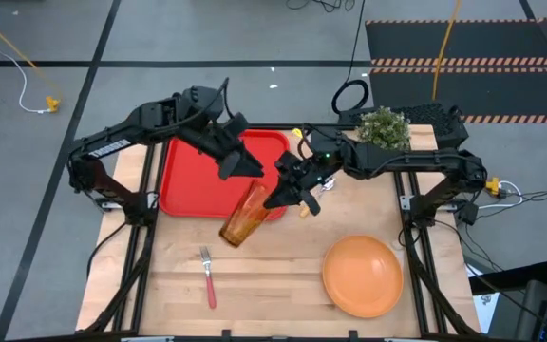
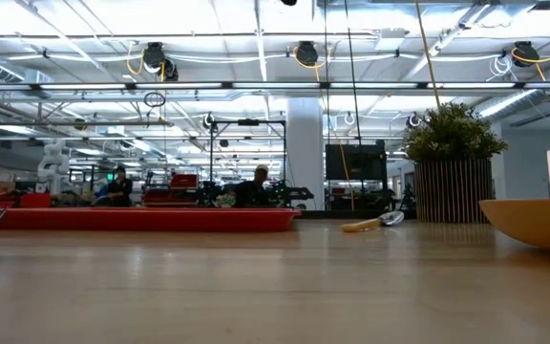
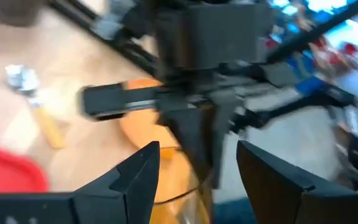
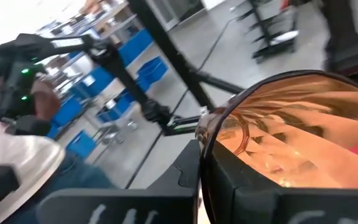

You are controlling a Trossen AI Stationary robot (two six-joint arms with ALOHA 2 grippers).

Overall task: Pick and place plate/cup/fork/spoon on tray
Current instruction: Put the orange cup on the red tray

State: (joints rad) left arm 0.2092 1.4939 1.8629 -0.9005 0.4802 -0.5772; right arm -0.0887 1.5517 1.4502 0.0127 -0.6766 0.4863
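I will next grab the amber cup around its body (image 1: 258, 189) with my left gripper, so that I can put it on the red tray (image 1: 196, 180).
The amber cup (image 1: 244, 218) hangs tilted above the table by the red tray's (image 1: 196, 180) near right corner. My right gripper (image 1: 281, 196) is shut on its upper end. My left gripper (image 3: 199, 180) is open over the tray's right side, its fingers standing either side of the cup's rim (image 3: 178, 198); whether they touch it, I cannot tell. The orange plate (image 1: 362, 275) rests flat at the near right. The pink-handled fork (image 1: 207, 276) lies near the front edge. The yellow-handled spoon (image 2: 370, 224) lies right of the tray. My right gripper pinches the cup's wall at the rim (image 4: 224, 127). In the left wrist view one of its fingers (image 3: 199, 140) reaches down to the rim; whether it goes inside, I cannot tell. The cup is lifted clear and slants down toward the near edge.
A potted plant (image 1: 385, 127) stands at the far right, behind my right arm. Bare wood lies between the fork and the plate. The low view sees the tray's rim (image 2: 141, 220), the plate's edge (image 2: 540, 225) and the room beyond.
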